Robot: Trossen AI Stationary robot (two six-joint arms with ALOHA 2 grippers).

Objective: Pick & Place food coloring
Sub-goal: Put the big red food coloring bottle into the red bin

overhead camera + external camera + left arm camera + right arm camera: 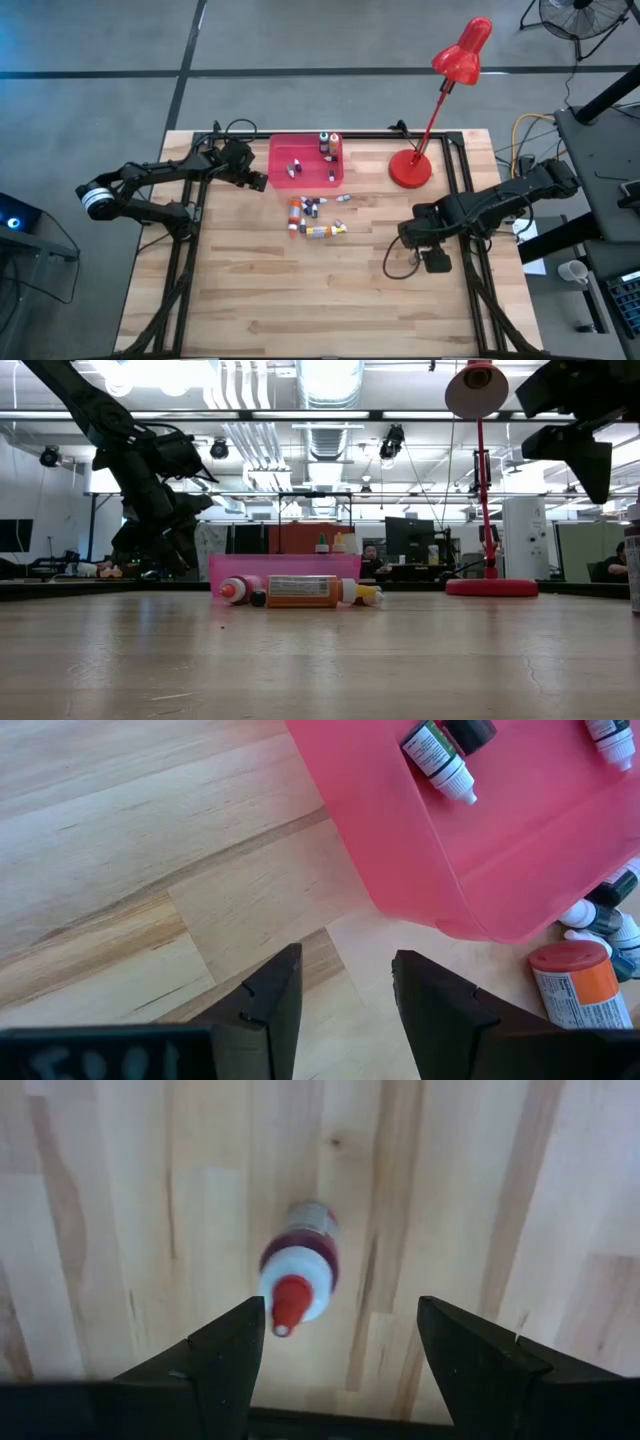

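Observation:
The dark-red bottle should be grabbed next by its white cap with my right gripper. Then my right gripper should place the bottle in the pink tray.
Several tiny food coloring bottles (pixel 314 215) lie clustered on the table just near of the pink tray (pixel 283 150). More sit inside the tray, some upright (pixel 327 143). In the low view an orange bottle (pixel 300 591) lies on its side before the tray. My left gripper (pixel 345 965) is open and hovers over bare wood at the tray's left near corner (pixel 480 925). My right gripper (pixel 340 1308) is open and points down over a lone dark-red bottle with a white cap and red tip (pixel 298 1270). That bottle stands upright on the table, and the fingers are clear of it.
A red desk lamp stands with its base (pixel 409 168) right of the tray, and its head (pixel 462 52) leans past the far edge. Black frame rails (pixel 462 190) run along both table sides. Bare wood spreads across the table's near half (pixel 320 300).

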